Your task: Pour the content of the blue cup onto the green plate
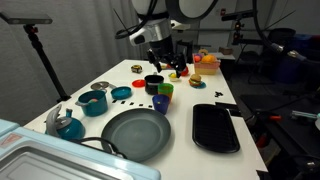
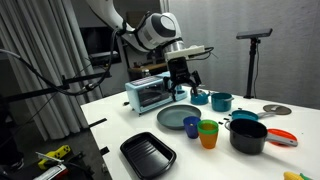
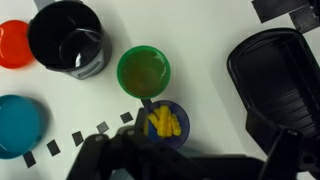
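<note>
I will grab the blue cup from above by its nearest rim next, to pour onto the green plate.
The blue cup stands upright on the white table with small yellow pieces of content inside. It sits beside the bright green cup. Both exterior views show the blue cup close to the rim of the green plate, which is bare. My gripper hangs above the cups, open and holding nothing. In the wrist view my gripper is a dark blur along the bottom edge, just below the blue cup. Only a sliver of the plate is in the wrist view.
A black pot stands behind the green cup. A black tray lies beside the plate. A teal pot, a teal frying pan and a red disc are nearby. A toaster oven stands at the table's end.
</note>
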`<state>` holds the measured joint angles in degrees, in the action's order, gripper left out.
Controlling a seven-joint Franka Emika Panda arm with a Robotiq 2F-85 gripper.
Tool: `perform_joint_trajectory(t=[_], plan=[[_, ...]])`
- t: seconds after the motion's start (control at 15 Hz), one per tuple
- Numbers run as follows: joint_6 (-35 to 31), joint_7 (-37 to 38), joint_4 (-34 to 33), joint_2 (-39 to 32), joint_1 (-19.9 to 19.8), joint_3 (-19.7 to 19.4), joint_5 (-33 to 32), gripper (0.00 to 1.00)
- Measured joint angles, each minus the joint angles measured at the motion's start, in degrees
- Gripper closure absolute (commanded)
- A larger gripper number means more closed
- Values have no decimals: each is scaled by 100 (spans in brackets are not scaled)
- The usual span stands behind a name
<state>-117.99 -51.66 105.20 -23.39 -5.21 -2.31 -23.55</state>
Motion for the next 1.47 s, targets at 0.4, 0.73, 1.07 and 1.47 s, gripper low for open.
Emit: perform_joint_trajectory(t=[0.4,0.73,1.07,1.47], plan=[[-553,674,-334,-1334,153,-1,-275,0],[-561,701,-575,-1496,166,-20,-284,0],[-526,699,-570,-1530,157,-5,-265,0],[138,500,-568,-1685,93,109,162,34]])
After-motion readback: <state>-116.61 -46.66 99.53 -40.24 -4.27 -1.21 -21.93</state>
